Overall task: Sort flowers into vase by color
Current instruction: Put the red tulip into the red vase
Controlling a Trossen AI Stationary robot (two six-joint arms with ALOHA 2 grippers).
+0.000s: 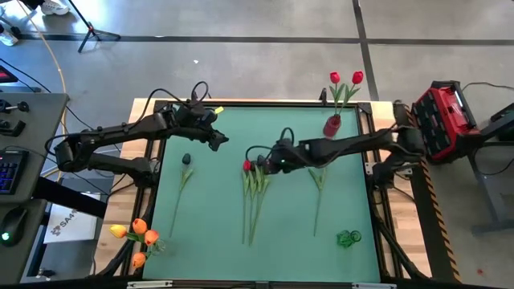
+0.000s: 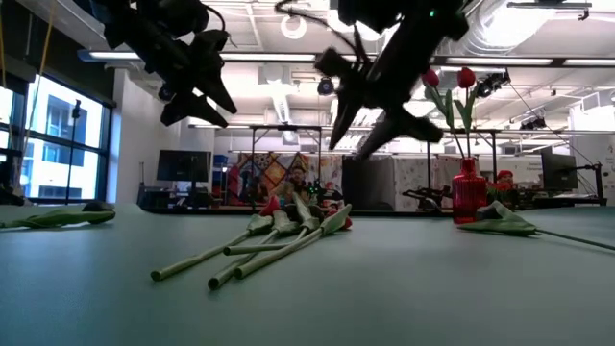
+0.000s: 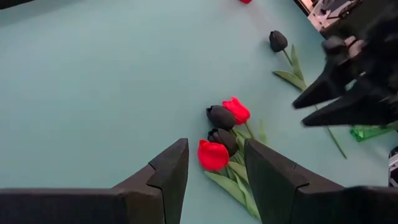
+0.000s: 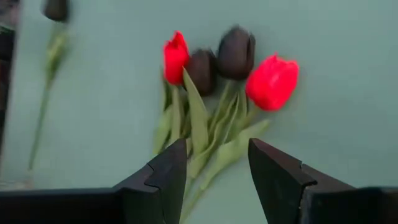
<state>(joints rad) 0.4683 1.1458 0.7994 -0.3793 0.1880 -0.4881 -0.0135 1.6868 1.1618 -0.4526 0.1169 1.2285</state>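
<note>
I should grab the outer red tulip next with my right gripper, by the stem just under the bloom [image 4: 251, 114], because the bloom's petals are delicate.
A bunch of tulips [image 1: 253, 186] lies flat mid-table, two red and two dark heads [image 4: 236, 53] toward the far edge. My right gripper [image 4: 217, 165] is open and hovers above the bunch's stems; in the high view the right gripper [image 1: 261, 163] is over the heads. My left gripper [image 1: 218, 139] hangs open in the air to the bunch's far left, its fingers [image 3: 168, 171] framing the heads [image 3: 213, 154] from a distance. A single dark tulip [image 1: 185, 163] lies left of the bunch, another [image 3: 278, 41] to the right.
A red vase [image 1: 332, 125] with two red tulips stands at the far edge, right of centre. A green vase [image 1: 348, 238] sits near the right corner of the near edge. Orange tulips [image 1: 140, 235] stand at the near left corner. In the low view both grippers [image 2: 375, 101] hang above the table.
</note>
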